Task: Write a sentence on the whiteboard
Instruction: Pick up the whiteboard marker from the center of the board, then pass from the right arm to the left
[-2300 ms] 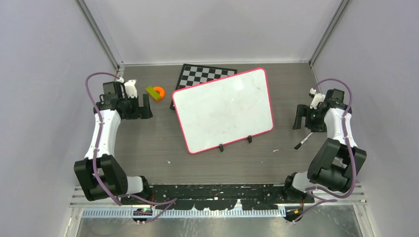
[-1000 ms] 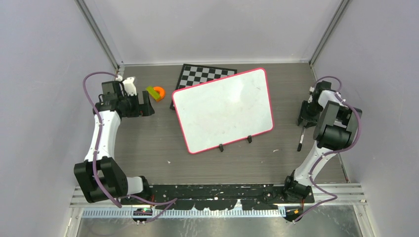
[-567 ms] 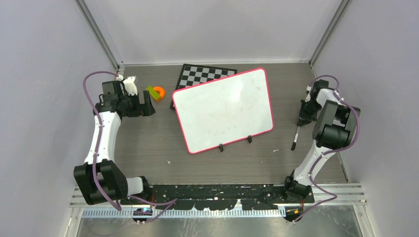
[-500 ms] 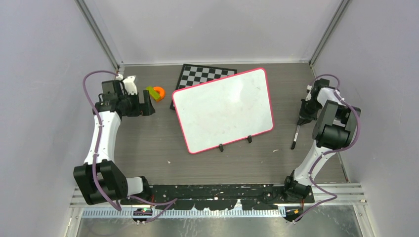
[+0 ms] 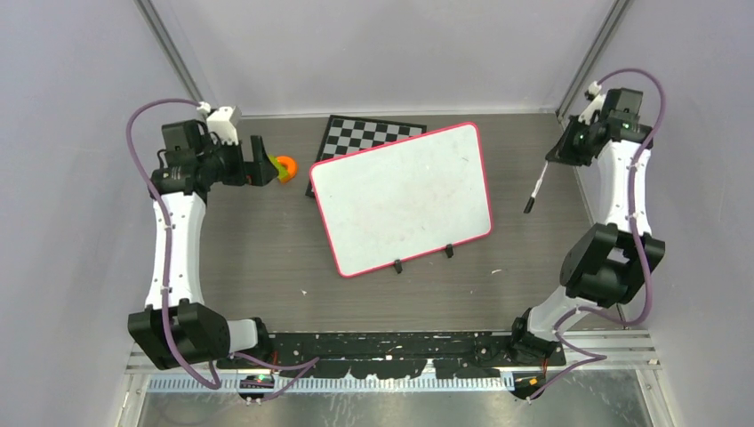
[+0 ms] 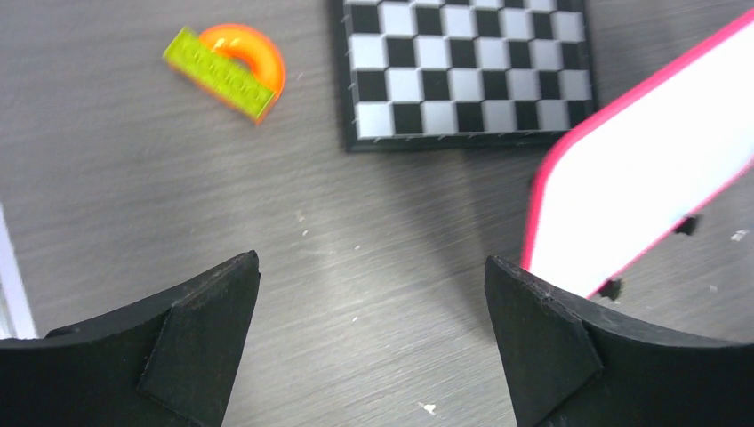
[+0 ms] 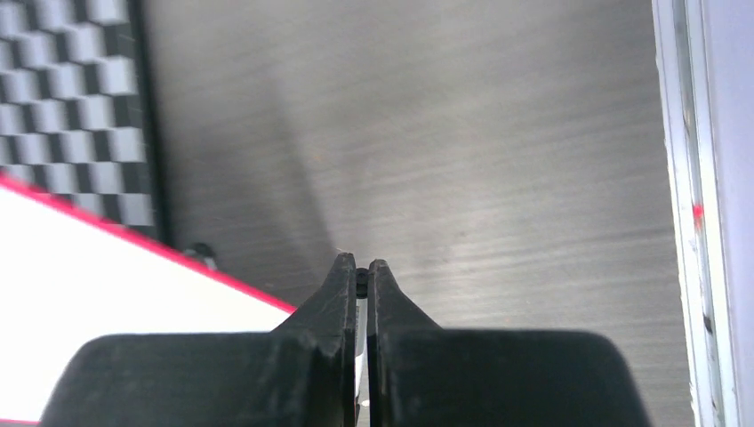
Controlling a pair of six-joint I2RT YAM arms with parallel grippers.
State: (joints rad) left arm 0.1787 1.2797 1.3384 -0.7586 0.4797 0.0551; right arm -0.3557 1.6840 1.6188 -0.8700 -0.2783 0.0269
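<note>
I will next grab the marker's black tip (image 5: 529, 205) with my left gripper, opposite my right gripper, to uncap the marker for writing on the whiteboard (image 5: 400, 200).
The whiteboard (image 5: 400, 200), white with a pink-red frame, lies tilted at mid-table; its edge also shows in the left wrist view (image 6: 658, 169) and the right wrist view (image 7: 98, 302). No sentence shows on its blank face. My right gripper (image 5: 558, 153) is raised at the far right, shut on the top end of a slim marker (image 5: 536, 189) that hangs down with its black tip off the board's right edge. Between the shut fingers the marker's end (image 7: 362, 285) shows at my right gripper (image 7: 362, 267). My left gripper (image 5: 264, 165) is open and empty over bare table (image 6: 372, 267).
A black-and-white checkerboard (image 5: 369, 135) lies behind the whiteboard, partly under it. An orange-and-green toy (image 5: 284, 166) sits just right of the left gripper. Two black clips (image 5: 397, 266) sit on the board's near edge. The enclosure's right wall (image 7: 702, 213) is close to the right gripper.
My right gripper shut on the marker, lifted it off the table and carried it to the far right corner. The left arm rose and shifted back toward the toy, still open.
</note>
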